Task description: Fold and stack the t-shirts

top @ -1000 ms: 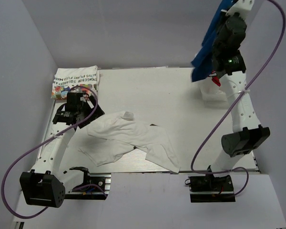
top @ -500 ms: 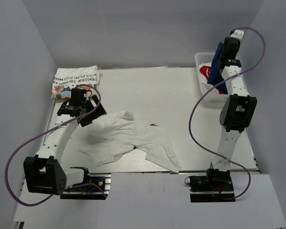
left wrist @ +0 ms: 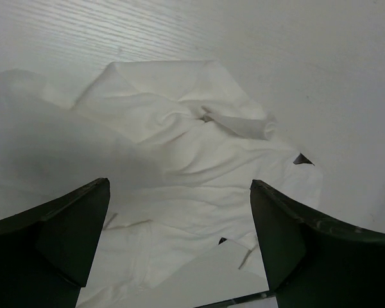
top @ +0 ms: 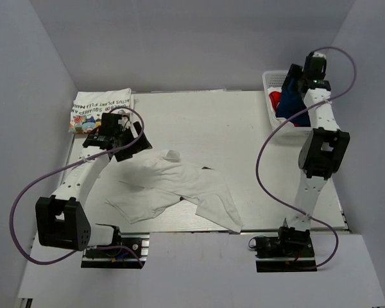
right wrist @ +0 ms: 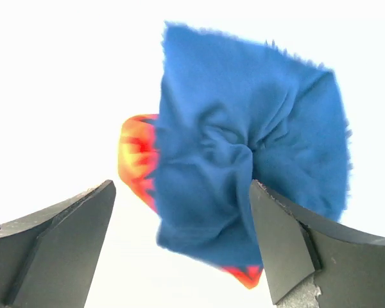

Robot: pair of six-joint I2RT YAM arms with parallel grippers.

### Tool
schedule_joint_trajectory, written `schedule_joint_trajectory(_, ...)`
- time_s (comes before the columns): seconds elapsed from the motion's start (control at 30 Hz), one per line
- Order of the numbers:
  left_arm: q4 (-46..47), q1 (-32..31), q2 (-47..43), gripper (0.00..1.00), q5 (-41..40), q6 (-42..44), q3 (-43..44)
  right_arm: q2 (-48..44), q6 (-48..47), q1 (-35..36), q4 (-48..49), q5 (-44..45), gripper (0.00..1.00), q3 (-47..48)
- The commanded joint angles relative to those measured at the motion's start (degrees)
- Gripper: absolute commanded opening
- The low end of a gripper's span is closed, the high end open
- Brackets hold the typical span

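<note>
My left gripper grabs the crumpled white t-shirt (top: 176,186) by its far edge (top: 153,153) next, to spread it, leaving the t-shirt's other end for my right gripper.
A crumpled plain white t-shirt (top: 176,186) (left wrist: 179,141) lies on the table left of centre. My left gripper (top: 133,145) (left wrist: 178,189) hovers open over its upper left edge, with nothing between the fingers. A folded white t-shirt with colourful print (top: 101,108) rests at the back left. At the back right, the navy blue t-shirt (top: 296,106) (right wrist: 244,147) hangs into the white basket (top: 271,82), on top of a tee with a red graphic (top: 276,98) (right wrist: 136,160). My right gripper (top: 294,82) (right wrist: 181,187) stands open above the navy cloth, which brushes its right finger (right wrist: 289,250).
The basket sits at the table's back right corner, against the grey wall. Purple cables (top: 269,147) loop from both arms over the table. One white sleeve (top: 221,215) reaches nearly to the table's front edge.
The right arm has come down from high up, bringing the navy t-shirt to the basket, and its jaws have opened. The left gripper has shifted right, toward the white t-shirt.
</note>
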Motion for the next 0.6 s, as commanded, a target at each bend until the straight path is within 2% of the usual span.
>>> schedule_joint_trajectory(0.0, 7.7, -3.4, 1.0, 1.0, 6.8, 2.7, 1.4, -14.9, -1.5, 1.2, -0.6, -4.6, 0.9, 0.9)
schedule_joint_trajectory(0.13, 7.9, -8.2, 7.4, 1.0, 3.5, 5.0, 5.5, -24.6, -0.8, 6.0, -5.6, -9.0, 0.9, -5.4)
schedule_joint_trajectory(0.27, 1.5, -13.4, 18.6, 1.0, -4.3, 8.2, 16.7, -34.2, 2.2, 13.1, -1.2, -16.1, 0.9, -23.3)
schedule_joint_trajectory(0.33, -1.4, -15.6, 24.1, 1.0, -6.6, 9.7, 20.6, -40.7, 3.6, 17.1, 0.4, -15.2, 0.9, -31.2)
schedule_joint_trajectory(0.37, -1.5, -16.3, 25.5, 1.0, -7.3, 9.7, 21.1, -43.7, 4.3, 20.2, 2.2, -15.3, 0.9, -38.5)
schedule_joint_trajectory(0.4, -1.5, -17.0, 26.6, 1.0, -7.4, 10.5, 21.1, -45.0, 4.8, 21.3, 2.3, -15.0, 0.9, -40.8)
schedule_joint_trajectory(0.47, -0.9, -18.7, 29.9, 0.95, -7.9, 11.0, 21.7, -48.5, 7.2, 25.0, 1.3, -14.7, 0.9, -48.3)
schedule_joint_trajectory(0.53, -1.5, -19.3, 31.8, 0.9, -9.6, 11.0, 22.2, -52.0, 9.4, 26.5, -0.5, -14.1, 0.9, -51.6)
schedule_joint_trajectory(0.57, -2.6, -20.0, 33.0, 0.82, -10.5, 11.0, 22.8, -53.6, 10.0, 28.6, -1.2, -13.0, 0.9, -55.5)
